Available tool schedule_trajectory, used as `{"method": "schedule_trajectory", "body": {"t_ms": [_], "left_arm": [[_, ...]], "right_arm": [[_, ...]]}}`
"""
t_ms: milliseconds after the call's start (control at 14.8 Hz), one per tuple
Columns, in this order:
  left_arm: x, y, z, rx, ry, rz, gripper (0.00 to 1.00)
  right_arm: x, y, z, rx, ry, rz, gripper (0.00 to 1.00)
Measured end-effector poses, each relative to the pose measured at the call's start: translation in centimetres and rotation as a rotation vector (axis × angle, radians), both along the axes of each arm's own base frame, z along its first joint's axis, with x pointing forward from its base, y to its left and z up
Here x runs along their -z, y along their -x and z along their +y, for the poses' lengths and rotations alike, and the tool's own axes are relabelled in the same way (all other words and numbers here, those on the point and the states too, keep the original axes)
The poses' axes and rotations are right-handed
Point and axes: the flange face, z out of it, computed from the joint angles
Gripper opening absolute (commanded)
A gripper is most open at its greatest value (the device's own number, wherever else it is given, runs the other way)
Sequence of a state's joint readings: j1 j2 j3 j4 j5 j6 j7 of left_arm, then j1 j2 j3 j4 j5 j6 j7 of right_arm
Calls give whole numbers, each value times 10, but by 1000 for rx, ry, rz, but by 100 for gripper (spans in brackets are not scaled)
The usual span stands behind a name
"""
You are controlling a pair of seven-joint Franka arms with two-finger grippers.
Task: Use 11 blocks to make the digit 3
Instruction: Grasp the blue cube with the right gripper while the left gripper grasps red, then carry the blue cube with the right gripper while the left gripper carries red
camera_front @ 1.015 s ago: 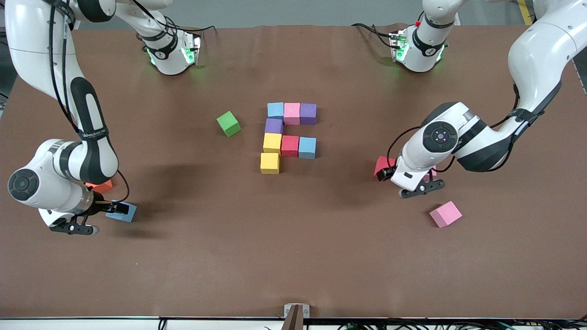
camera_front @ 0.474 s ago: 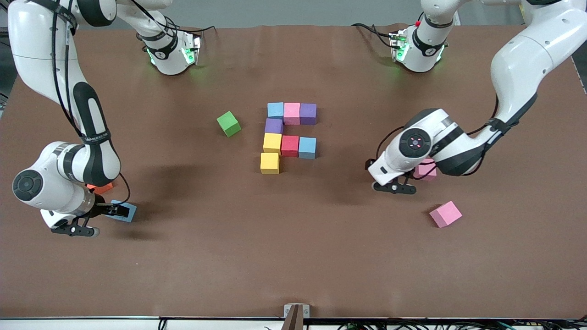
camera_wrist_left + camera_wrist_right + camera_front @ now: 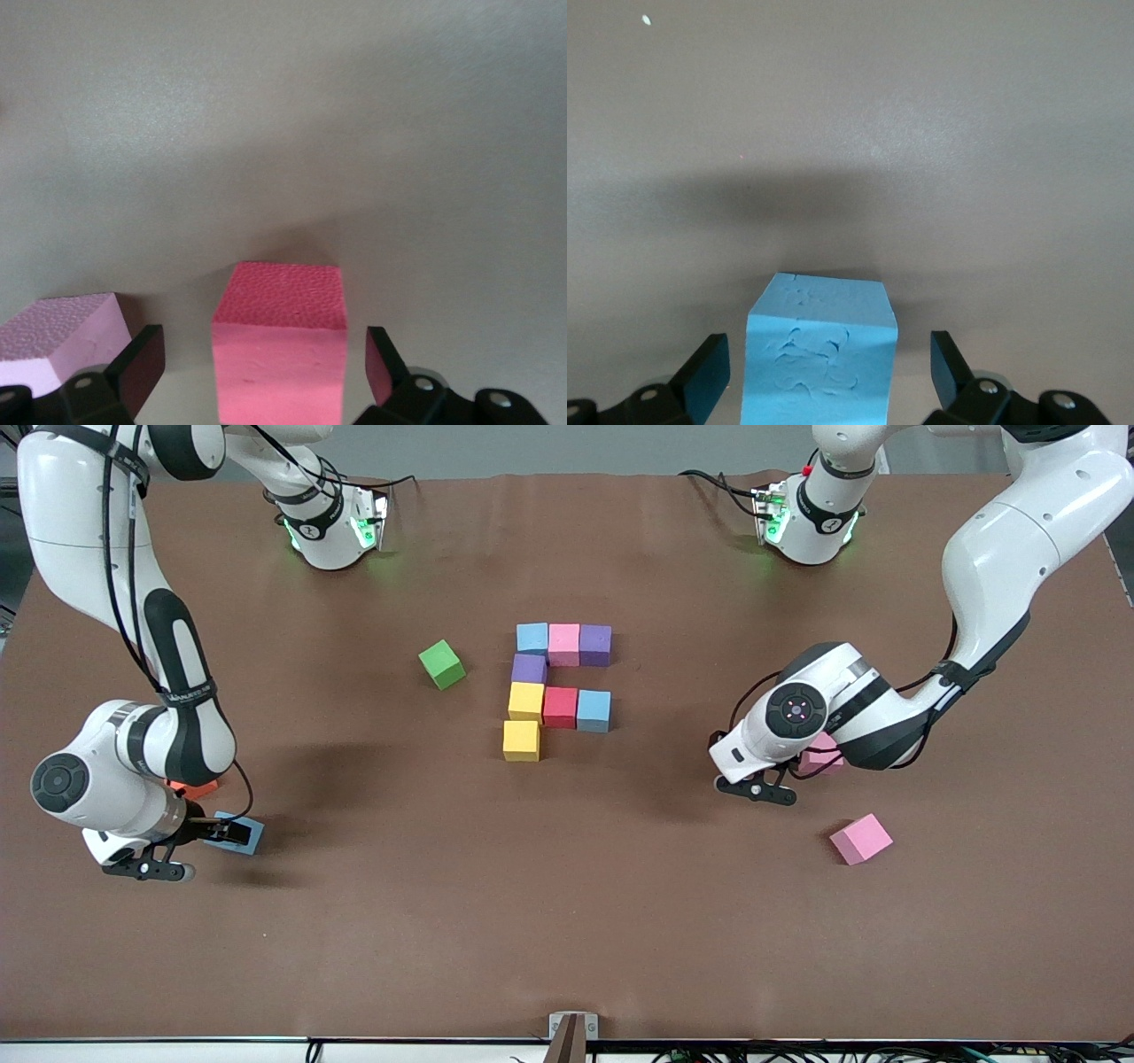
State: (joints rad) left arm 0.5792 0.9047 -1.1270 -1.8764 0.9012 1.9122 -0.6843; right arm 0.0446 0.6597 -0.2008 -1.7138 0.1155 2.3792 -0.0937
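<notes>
The fingers of my right gripper stand on either side of the light blue block [image 3: 241,833], so closing now would catch that block and it is time to close.
Eight blocks sit touching at mid-table as a letter F: light blue, pink and purple in a row, then a purple, then yellow, red and light blue, then a yellow [image 3: 521,740]. My left gripper [image 3: 262,365] is open and low astride a red block [image 3: 278,341], with a gap on each side; my left wrist [image 3: 753,779] hides that block from the front. A pink block [image 3: 824,755] [image 3: 55,332] lies beside it. My right gripper [image 3: 208,837] [image 3: 824,372] is open around a light blue block [image 3: 241,833] [image 3: 819,359], not touching it.
A green cube [image 3: 441,664] lies beside the figure toward the right arm's end. An orange cube [image 3: 197,788] shows partly under the right wrist. Another pink block [image 3: 860,838] rests nearer the front camera than my left gripper.
My left gripper has slid toward the right arm's end, coming astride the red block, which the wrist now hides in the front view. My right gripper has hardly moved.
</notes>
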Motion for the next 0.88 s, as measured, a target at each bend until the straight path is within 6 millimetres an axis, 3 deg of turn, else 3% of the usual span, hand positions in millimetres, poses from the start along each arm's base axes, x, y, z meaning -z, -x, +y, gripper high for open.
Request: {"method": "schedule_trajectory", "body": {"t_ms": [135, 271, 406, 609, 677, 880], "left_arm": [[8, 2, 5, 0, -10, 12, 98], [16, 5, 8, -1, -16, 23, 90], [26, 7, 12, -6, -11, 28, 60], [32, 7, 16, -22, -9, 28, 24], [31, 6, 16, -31, -9, 24, 20], [23, -2, 17, -75, -4, 0, 19]], "right_arm": [[3, 2, 0, 0, -1, 4, 100], [4, 3, 0, -10, 0, 4, 95], [4, 3, 0, -15, 0, 4, 78], [4, 3, 0, -40, 0, 5, 58], [4, 3, 1, -47, 0, 5, 54], [2, 2, 2, -57, -1, 4, 45]]}}
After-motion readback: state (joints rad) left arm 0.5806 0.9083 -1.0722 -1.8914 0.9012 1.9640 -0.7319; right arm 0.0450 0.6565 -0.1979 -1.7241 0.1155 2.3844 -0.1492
